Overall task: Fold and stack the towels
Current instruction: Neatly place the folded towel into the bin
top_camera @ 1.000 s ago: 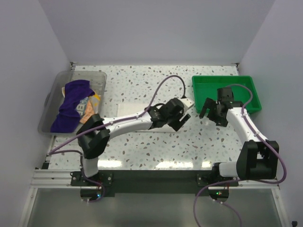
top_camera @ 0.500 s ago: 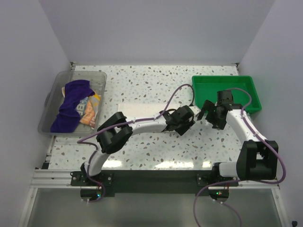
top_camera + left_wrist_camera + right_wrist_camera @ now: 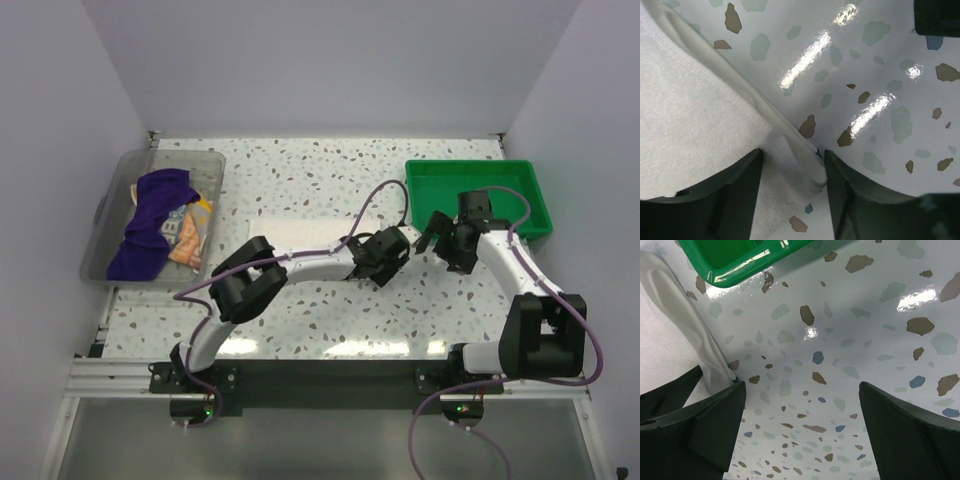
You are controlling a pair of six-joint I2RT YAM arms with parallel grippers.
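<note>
The white towel (image 3: 290, 232) should be stacked flat inside the green tray. My right gripper will grab the towel next by its edge nearest the tray.
A white towel (image 3: 290, 232) lies flat mid-table. My left gripper (image 3: 393, 242) is down at its right corner. In the left wrist view, the towel (image 3: 700, 110) bunches into a ridge between the fingers of the left gripper (image 3: 792, 152), which stand partly apart. One finger rests on the cloth and the other stands on the table at the cloth's edge. My right gripper (image 3: 445, 243) hovers wide open just right of that corner. Between the fingers of the right gripper (image 3: 802, 385) is only bare table, with the towel's edge (image 3: 670, 315) at its left. A purple towel (image 3: 150, 225) and a lettered towel (image 3: 187, 232) lie in a bin.
The clear plastic bin (image 3: 150, 155) sits at the far left. A green tray (image 3: 450, 190) stands at the back right, just behind the right gripper, and its rim (image 3: 740, 270) shows in the right wrist view. White walls enclose the speckled table.
My left arm has come down onto the white towel's right corner, and its jaws have narrowed around the cloth. The right gripper has barely moved.
</note>
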